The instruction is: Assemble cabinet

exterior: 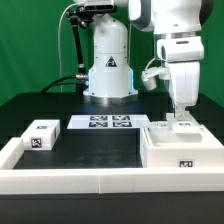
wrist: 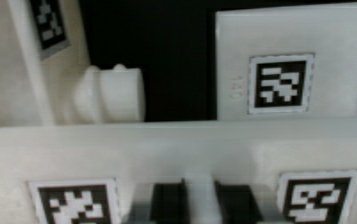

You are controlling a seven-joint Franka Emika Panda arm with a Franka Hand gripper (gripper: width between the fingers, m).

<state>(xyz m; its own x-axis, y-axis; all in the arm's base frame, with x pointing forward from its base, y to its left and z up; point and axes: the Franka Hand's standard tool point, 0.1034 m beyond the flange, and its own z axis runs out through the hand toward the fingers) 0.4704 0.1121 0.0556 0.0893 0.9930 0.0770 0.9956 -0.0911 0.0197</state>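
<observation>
The white cabinet part is still at the edge of the cabinet body (exterior: pixel 181 150) nearest my base, so my gripper should move the cabinet part about 11 cm outward along the cabinet body before letting go of it.
The white cabinet body (exterior: pixel 181 150) stands at the exterior view's right, near the front, with a tag on its front face. My gripper (exterior: pixel 180 118) comes straight down onto its top. In the wrist view the two dark fingers (wrist: pixel 164 206) of the gripper (wrist: pixel 196 204) stand close together, with a thin white strip of a cabinet part between them. A white tagged panel (wrist: pixel 175 160) lies just beyond the fingertips. Past a dark gap I see a white round knob (wrist: pixel 113 92) and another tagged white panel (wrist: pixel 285 85). A small white tagged block (exterior: pixel 42 135) lies at the exterior view's left.
The marker board (exterior: pixel 105 123) lies flat in the middle, in front of the robot's base (exterior: pixel 108 70). A low white border wall (exterior: pixel 80 180) runs along the front and the left side of the black table.
</observation>
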